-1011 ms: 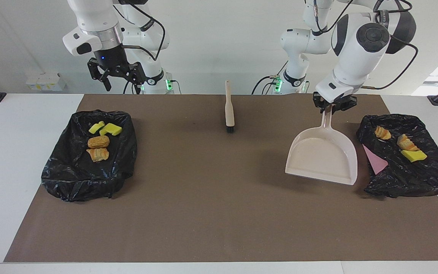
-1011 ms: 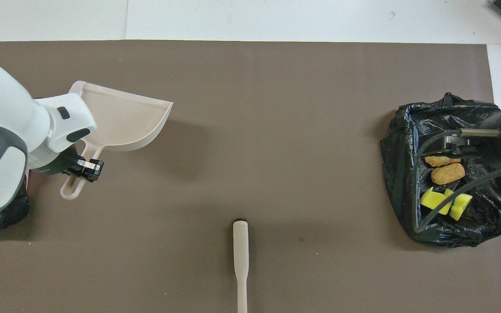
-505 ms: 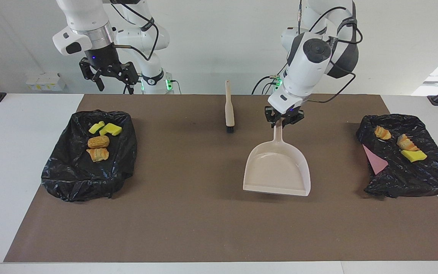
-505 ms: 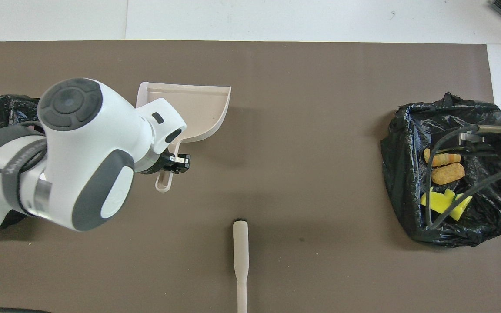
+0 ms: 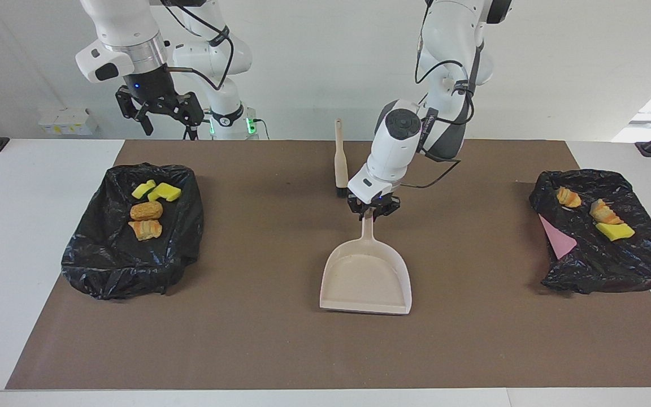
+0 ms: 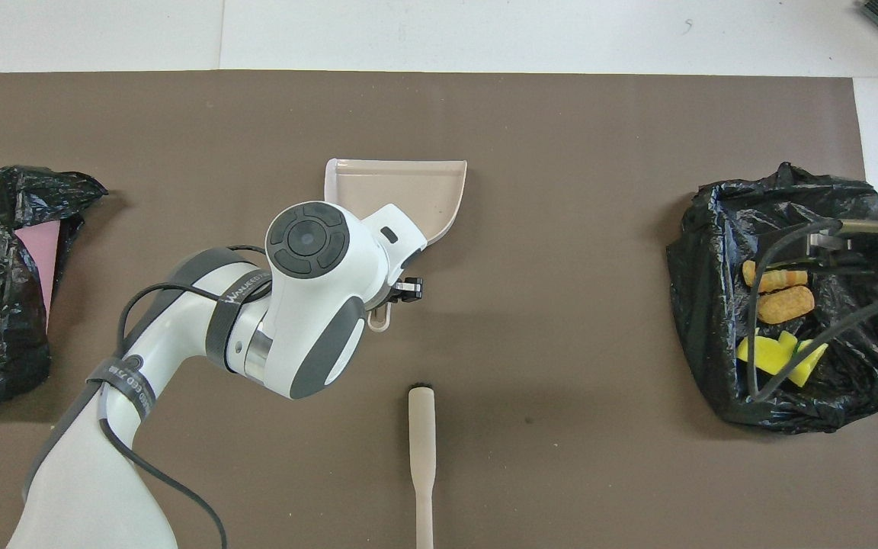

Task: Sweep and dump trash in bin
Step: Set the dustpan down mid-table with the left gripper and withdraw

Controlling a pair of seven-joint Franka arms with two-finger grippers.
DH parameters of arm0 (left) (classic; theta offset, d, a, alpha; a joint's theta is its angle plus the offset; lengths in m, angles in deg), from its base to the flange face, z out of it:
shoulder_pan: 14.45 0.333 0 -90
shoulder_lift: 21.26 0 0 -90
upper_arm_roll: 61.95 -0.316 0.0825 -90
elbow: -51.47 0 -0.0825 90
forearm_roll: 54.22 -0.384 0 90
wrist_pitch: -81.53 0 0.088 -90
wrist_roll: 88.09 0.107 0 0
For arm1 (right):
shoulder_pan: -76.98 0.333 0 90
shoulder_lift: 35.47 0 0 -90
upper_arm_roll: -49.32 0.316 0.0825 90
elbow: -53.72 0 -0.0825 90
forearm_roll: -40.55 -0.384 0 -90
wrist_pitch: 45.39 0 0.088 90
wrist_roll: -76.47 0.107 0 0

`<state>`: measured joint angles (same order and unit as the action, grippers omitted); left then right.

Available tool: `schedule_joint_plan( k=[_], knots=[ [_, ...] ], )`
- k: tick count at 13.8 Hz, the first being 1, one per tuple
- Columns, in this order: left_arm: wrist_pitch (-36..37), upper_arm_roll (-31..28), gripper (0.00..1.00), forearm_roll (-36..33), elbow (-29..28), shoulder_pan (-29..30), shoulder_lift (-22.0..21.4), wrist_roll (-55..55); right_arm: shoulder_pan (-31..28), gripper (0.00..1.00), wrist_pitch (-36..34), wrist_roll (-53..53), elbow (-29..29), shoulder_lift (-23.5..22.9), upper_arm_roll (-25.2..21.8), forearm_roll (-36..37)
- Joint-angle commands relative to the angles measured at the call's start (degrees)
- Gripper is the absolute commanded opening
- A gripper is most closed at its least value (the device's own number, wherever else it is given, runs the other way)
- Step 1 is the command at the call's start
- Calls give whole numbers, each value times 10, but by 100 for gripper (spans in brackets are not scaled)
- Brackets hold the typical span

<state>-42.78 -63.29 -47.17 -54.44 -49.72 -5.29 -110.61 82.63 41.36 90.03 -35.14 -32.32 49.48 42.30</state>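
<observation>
The beige pan's bottom (image 6: 418,191) is level and low over the brown mat, so my left gripper opens now.
My left gripper (image 5: 372,213) is shut on the handle of the beige dustpan (image 5: 366,280), which is empty and sits low over the middle of the mat; I cannot tell whether it touches. It also shows in the overhead view (image 6: 424,191). The brush (image 5: 341,164) lies on the mat nearer the robots. The trash lies in two black bags. The bag at the right arm's end (image 5: 105,265) holds yellow sponge bits (image 5: 159,191) and tan chunks (image 5: 146,212). The bag at the left arm's end (image 5: 602,265) holds bread chunks (image 5: 568,196) and a yellow sponge (image 5: 615,230). My right gripper (image 5: 159,110) waits open in the air.
A pink sheet (image 5: 556,237) sticks out of the bag at the left arm's end. The brown mat (image 5: 280,350) covers most of the white table. The right arm's cable hangs over its bag in the overhead view (image 6: 789,335).
My left arm has carried the dustpan from beside the bag at its own end to the middle of the mat and lowered it. The right gripper moved a little sideways.
</observation>
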Motion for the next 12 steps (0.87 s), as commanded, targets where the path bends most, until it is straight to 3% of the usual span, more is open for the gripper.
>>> schedule_joint_plan(
  k=[1, 2, 3, 8, 12],
  knots=[
    [-17, -10, 0, 9, -24, -6, -20, -1, -4, 100, -4, -18, 7, -6, 2, -2],
    [-16, -11, 66, 9, -18, -5, -19, 12, -4, 100, -4, -18, 7, -6, 3, -2],
    [-6, -10, 100, 9, -18, -4, -20, 10, -5, 100, -4, -17, 6, -6, 2, -2],
    [35, -19, 100, 8, -11, 6, -54, 8, -10, 100, -6, -12, 6, -6, 2, -13],
    [56, -22, 100, -1, 25, 78, -68, 19, -13, 100, -6, -12, 5, -6, -2, -18]
  ],
)
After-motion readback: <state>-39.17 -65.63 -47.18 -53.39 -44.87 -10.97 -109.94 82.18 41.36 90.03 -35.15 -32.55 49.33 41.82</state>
